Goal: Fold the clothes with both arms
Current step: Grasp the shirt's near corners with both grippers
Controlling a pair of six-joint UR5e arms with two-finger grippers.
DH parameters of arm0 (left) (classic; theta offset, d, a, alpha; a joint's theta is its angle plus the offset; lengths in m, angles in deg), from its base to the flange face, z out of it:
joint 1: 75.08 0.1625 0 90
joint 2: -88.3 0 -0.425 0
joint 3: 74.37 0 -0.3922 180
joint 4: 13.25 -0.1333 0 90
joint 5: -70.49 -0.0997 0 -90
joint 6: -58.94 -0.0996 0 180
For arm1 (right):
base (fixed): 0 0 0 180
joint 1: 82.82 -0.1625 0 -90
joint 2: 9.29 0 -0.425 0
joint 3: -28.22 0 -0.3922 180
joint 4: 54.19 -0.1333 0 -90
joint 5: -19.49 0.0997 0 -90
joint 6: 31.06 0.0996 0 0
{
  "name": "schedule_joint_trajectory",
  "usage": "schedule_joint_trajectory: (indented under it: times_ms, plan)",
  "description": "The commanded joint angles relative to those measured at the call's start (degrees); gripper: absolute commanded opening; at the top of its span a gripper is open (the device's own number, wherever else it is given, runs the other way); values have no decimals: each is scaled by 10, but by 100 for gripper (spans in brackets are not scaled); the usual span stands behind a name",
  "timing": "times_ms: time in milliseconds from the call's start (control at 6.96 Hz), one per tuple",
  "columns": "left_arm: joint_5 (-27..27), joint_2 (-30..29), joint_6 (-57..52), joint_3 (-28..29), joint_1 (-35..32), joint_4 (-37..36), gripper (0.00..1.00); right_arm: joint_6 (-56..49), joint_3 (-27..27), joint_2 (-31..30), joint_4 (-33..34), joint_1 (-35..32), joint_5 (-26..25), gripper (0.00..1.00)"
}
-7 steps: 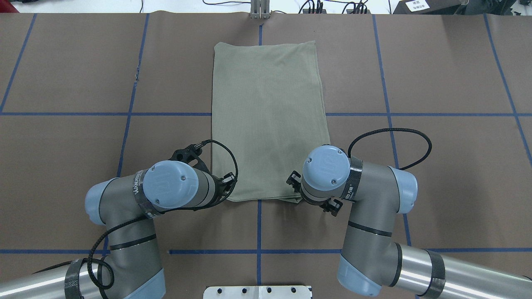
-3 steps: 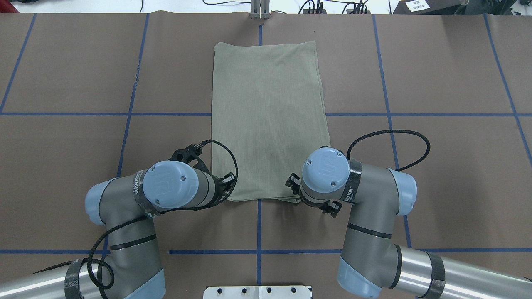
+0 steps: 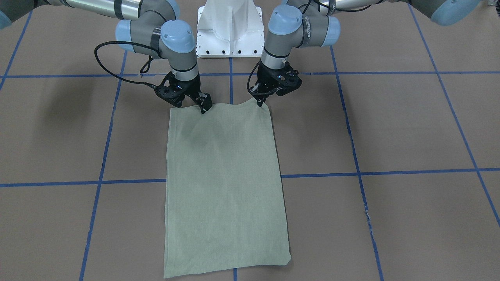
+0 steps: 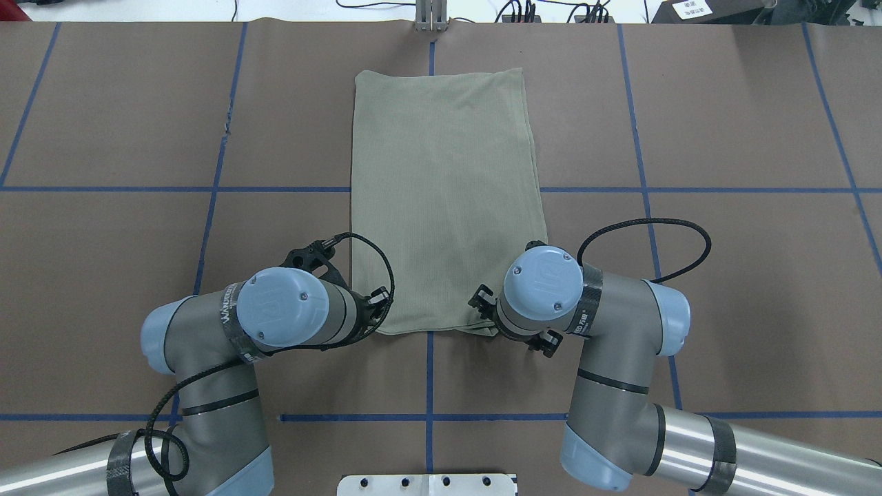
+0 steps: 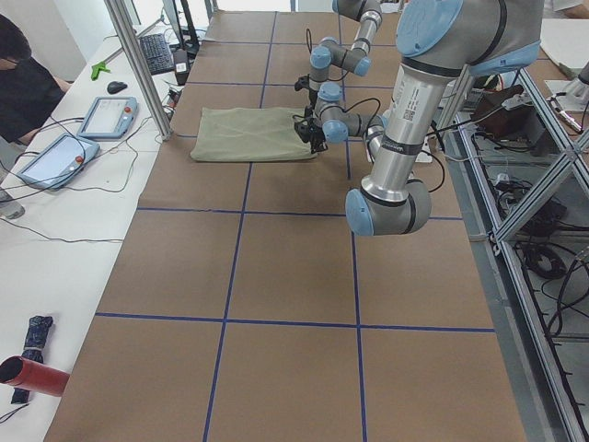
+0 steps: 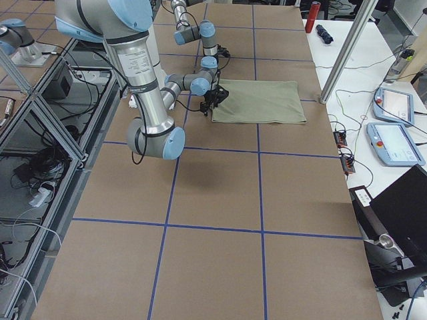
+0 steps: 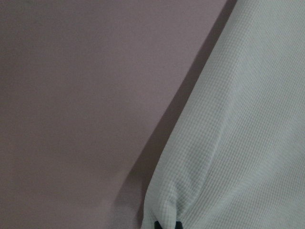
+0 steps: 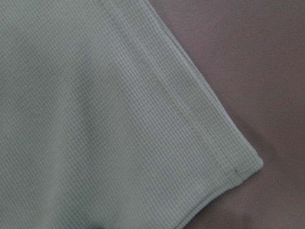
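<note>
The fingers of the right gripper are at the same height as the folded towel's hem [image 3: 191, 107] near its corner [image 3: 173, 110], so the right gripper should close on the hem now.
The pale green towel [image 3: 224, 187] lies folded into a long flat rectangle [image 4: 444, 193] in the middle of the brown table. Both arms reach to its edge nearest the robot. My left gripper [image 3: 259, 102] is shut on that edge's corner, which rises in a small peak; the left wrist view shows cloth [image 7: 248, 119] bunched at the fingertips [image 7: 167, 225]. My right gripper [image 3: 204, 108] stands over the other corner and looks open. In the right wrist view the hemmed corner [image 8: 228, 162] lies flat and no fingertips show.
The white pedestal base [image 3: 229, 27] stands just behind the grippers. Blue tape lines [image 4: 220, 189] grid the brown table cover. A metal post [image 4: 431, 17] rises at the far edge. A person [image 5: 23, 83] sits beside control tablets [image 5: 110, 115] on the side bench.
The right arm's wrist has shifted slightly inward, toward the towel's middle. The left arm and the towel have stayed put.
</note>
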Motion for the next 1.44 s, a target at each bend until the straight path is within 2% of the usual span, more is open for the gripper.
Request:
schedule_joint_trajectory:
  times_ms: [0,144,287,431,574,718,862,1292]
  plan:
    - [0,0,0,1,2,0,0,0,-3,-1,-10,-2,-4,100]
    - [0,0,0,1,3,0,0,0,-2,-1,-10,-2,-5,97]
    - [0,-1,0,1,5,0,0,0,-2,-1,-10,-2,-5,77]
    - [0,-1,0,1,5,0,0,0,-2,0,-10,-3,-5,49]
    - [0,0,0,1,5,0,0,0,-1,-1,-9,-2,-5,26]
    - [0,0,0,1,5,0,0,0,0,0,-7,-2,-4,8]
    - [0,1,0,1,5,0,0,0,0,1,-6,-2,-4,3]
    - [0,2,0,1,7,1,0,0,6,3,-2,-9,-4,2]
